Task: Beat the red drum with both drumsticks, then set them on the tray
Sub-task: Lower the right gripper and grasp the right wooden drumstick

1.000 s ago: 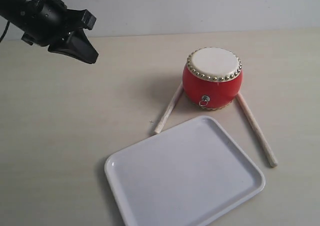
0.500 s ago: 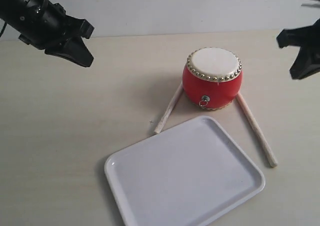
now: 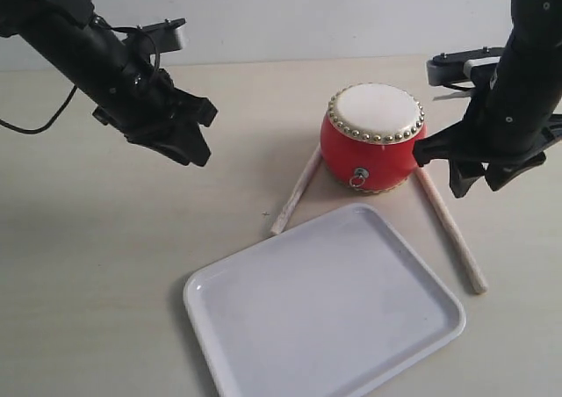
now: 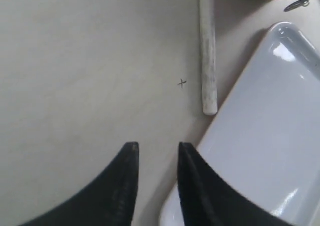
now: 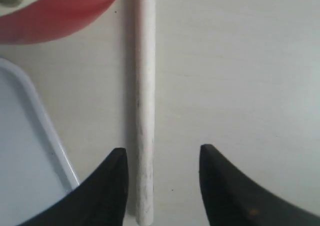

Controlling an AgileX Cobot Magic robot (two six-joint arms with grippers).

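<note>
I need to grip the drumstick by its bare lower half (image 3: pixel 462 255) with my right gripper next, because the drum's red belly (image 3: pixel 373 155) crowds the drumstick's far end. Then I can beat the drum.
The red drum (image 3: pixel 373 138) with its cream skin stands upright on the table, behind the white tray (image 3: pixel 325 305). One drumstick (image 3: pixel 297 191) lies at the drum's left, its end by the middle of the tray's back edge. The other drumstick (image 3: pixel 450 226) lies at the drum's right, beside the tray's edge. My left gripper (image 3: pixel 195 154) hovers open and empty, left of the left stick; in the left wrist view this gripper (image 4: pixel 157 146) is short of the stick (image 4: pixel 207 51) and the tray (image 4: pixel 265 136). My right gripper (image 3: pixel 479 182) is open above the right stick. That stick (image 5: pixel 146 101) lies between the fingers of this gripper (image 5: pixel 162 151), untouched.
The pale wooden table (image 3: pixel 105 265) runs wide to the left and in front. A small pencil cross (image 4: pixel 182 83) marks the table near the left stick. The drum's red belly (image 5: pixel 55 13) and the tray's rim (image 5: pixel 47 126) are close by the right gripper.
The left arm has swung down and right toward the left stick. The right arm has come in from the right edge and dropped over the right stick. Drum, sticks and tray have not moved.
</note>
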